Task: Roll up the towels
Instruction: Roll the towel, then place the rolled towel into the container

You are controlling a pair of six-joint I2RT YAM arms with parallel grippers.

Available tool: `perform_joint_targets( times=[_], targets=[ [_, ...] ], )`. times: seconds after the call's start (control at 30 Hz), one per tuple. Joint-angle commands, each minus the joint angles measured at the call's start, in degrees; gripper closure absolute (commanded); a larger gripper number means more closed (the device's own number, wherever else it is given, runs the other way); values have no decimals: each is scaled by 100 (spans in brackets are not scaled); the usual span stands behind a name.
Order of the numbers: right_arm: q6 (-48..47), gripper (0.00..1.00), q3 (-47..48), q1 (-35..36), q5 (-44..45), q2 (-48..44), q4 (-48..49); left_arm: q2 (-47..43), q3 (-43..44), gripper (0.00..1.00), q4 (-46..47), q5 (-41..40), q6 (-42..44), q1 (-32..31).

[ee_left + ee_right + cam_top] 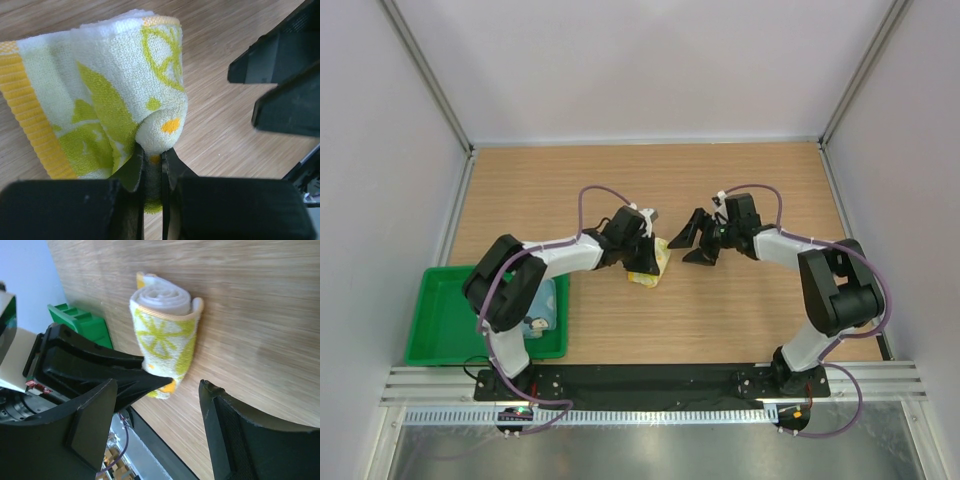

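My right gripper grabs the towel across the roll near its coiled end (662, 251) (166, 325) next, to lay the rolled towel in the tray.
The yellow-cream towel (657, 262) with green and orange print lies rolled up on the wooden table; it also shows in the left wrist view (115, 95) and in the right wrist view (165, 335) as a coiled roll. My left gripper (642, 262) is shut on one end of this roll (155, 172). My right gripper (700, 240) is open and empty, just right of the roll, its fingers (235, 440) apart from it. The light blue towel (545, 310) lies in the green tray, mostly hidden by the left arm.
A green plastic tray (445, 325) stands at the near left of the table; its corner shows in the right wrist view (82, 322). White walls enclose the table on three sides. A black base rail (650, 385) runs along the near edge.
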Motion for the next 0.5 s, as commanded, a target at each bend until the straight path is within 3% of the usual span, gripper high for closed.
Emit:
perform_joint_targets(
  times=[0.0, 0.47],
  targets=[
    [159, 27, 55, 242, -56, -101, 767, 478, -391, 100, -724, 349, -180, 54],
    [63, 28, 459, 735, 366, 778, 802, 469, -742, 100, -627, 1069, -391, 599]
  ],
)
